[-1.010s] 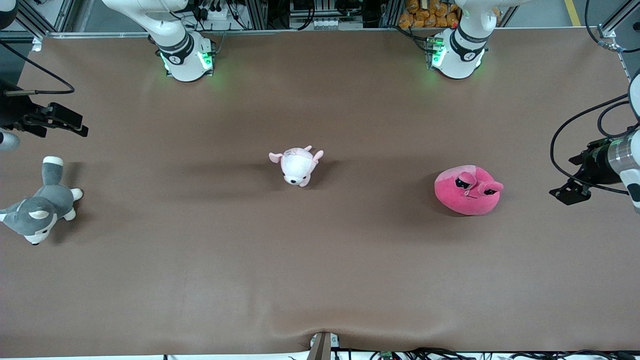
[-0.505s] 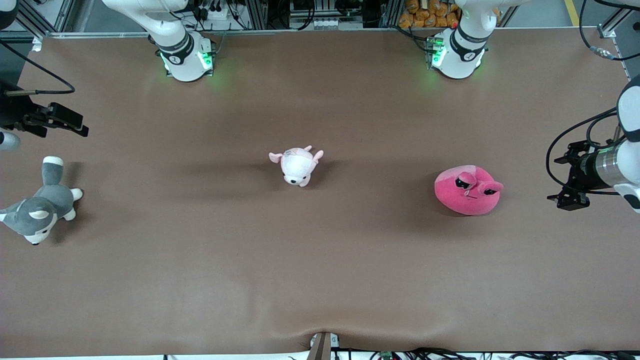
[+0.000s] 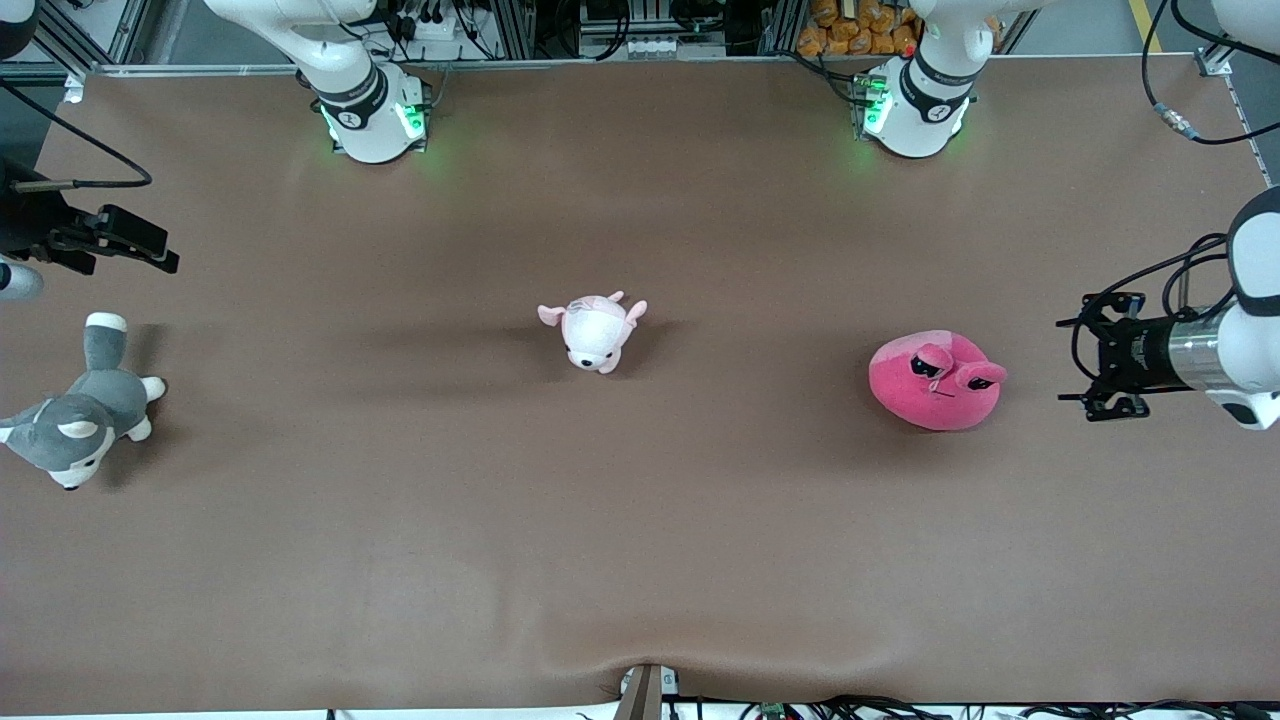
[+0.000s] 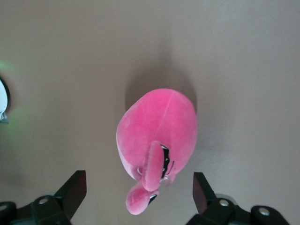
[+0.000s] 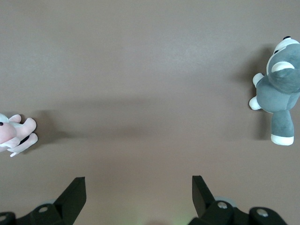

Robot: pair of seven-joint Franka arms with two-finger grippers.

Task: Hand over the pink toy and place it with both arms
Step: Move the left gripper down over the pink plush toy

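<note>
My left gripper takes hold of the pink toy by its eye stalk (image 3: 981,373) next, which leaves the pink toy's round body (image 3: 924,402) free to be handed over.
The pink toy (image 3: 937,380), a round hot-pink plush with dark sleepy eyes on stalks, lies on the brown table toward the left arm's end. My left gripper (image 3: 1085,358) hovers over the table beside it, at the table's end, apart from it, open and empty. In the left wrist view the toy (image 4: 159,133) lies ahead of the open gripper (image 4: 139,182), its eye stalks between the two fingers' lines. My right gripper (image 3: 150,255) waits, open and empty, over the right arm's end of the table; it also shows in the right wrist view (image 5: 138,185).
A small pale pink-and-white plush animal (image 3: 596,330) lies mid-table. A grey-and-white husky plush (image 3: 75,420) lies at the right arm's end, nearer the front camera than the right gripper. Both show in the right wrist view: husky (image 5: 277,89), pale plush (image 5: 14,133).
My left gripper has swung in toward the pink toy and turned to face it. The right arm and all plushes have not moved.
</note>
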